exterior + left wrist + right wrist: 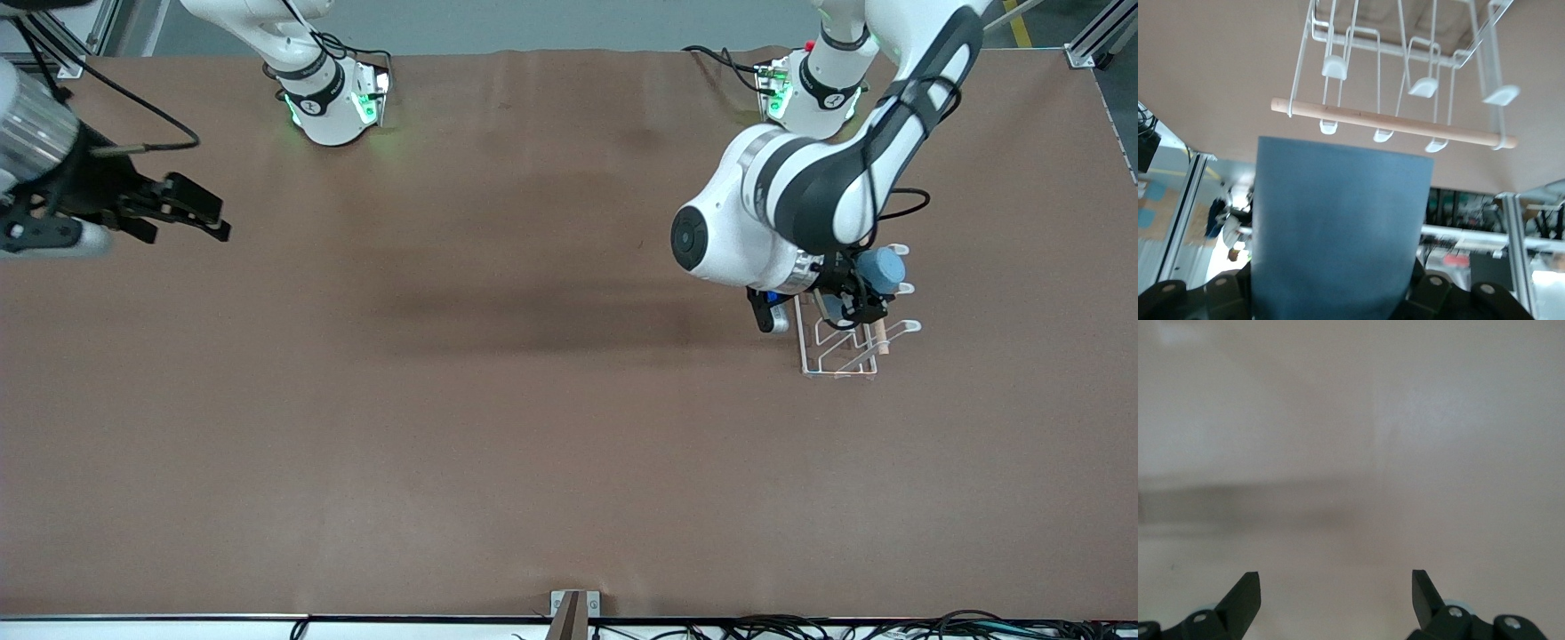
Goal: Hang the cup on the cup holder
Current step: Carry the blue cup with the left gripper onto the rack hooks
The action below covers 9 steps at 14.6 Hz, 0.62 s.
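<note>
My left gripper now stays closed on the cup and should lower it about 9 cm before letting go, so that the cup's end (pixel 1343 152) reaches the cup holder's looped wires, as the cup's end is still short of them in the left wrist view.
My left gripper (pixel 855 298) is shut on the light-blue cup (pixel 880 269) and holds it over the white wire cup holder (pixel 840 351), which stands toward the left arm's end of the table. In the left wrist view the cup (pixel 1338 227) fills the lower part, with its end close to the holder's wooden dowel (pixel 1391 123) and the looped prongs (pixel 1423 87) past it. I cannot tell whether the cup touches a prong. My right gripper (pixel 209 218) waits open and empty above the table at the right arm's end; its fingers (pixel 1245 593) show over bare brown cloth.
A brown cloth (pixel 498 400) covers the whole table. Cables (pixel 800 622) run along the table edge nearest the front camera, beside a small bracket (pixel 573 609). The two arm bases (pixel 333 98) stand along the edge farthest from the front camera.
</note>
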Each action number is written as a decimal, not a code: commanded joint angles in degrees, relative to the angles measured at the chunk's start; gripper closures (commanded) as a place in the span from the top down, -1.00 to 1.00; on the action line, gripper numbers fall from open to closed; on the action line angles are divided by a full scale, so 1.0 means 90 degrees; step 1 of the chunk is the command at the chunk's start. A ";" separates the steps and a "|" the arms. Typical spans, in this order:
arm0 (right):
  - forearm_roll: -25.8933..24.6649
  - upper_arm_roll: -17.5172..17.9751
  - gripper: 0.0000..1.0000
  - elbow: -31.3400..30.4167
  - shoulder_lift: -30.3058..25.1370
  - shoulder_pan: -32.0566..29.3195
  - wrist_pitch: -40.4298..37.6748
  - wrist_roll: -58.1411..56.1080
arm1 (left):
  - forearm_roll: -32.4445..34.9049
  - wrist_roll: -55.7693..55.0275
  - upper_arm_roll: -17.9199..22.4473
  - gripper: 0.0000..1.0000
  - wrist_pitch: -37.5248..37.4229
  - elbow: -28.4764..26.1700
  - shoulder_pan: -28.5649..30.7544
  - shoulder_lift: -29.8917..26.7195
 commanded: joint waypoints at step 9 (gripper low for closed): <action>-0.0506 -0.0010 1.00 0.0619 0.0060 -0.0088 -0.0690 0.0103 | 0.1362 -0.0144 -0.0016 0.06 -0.0159 -0.0265 -0.0017 0.0794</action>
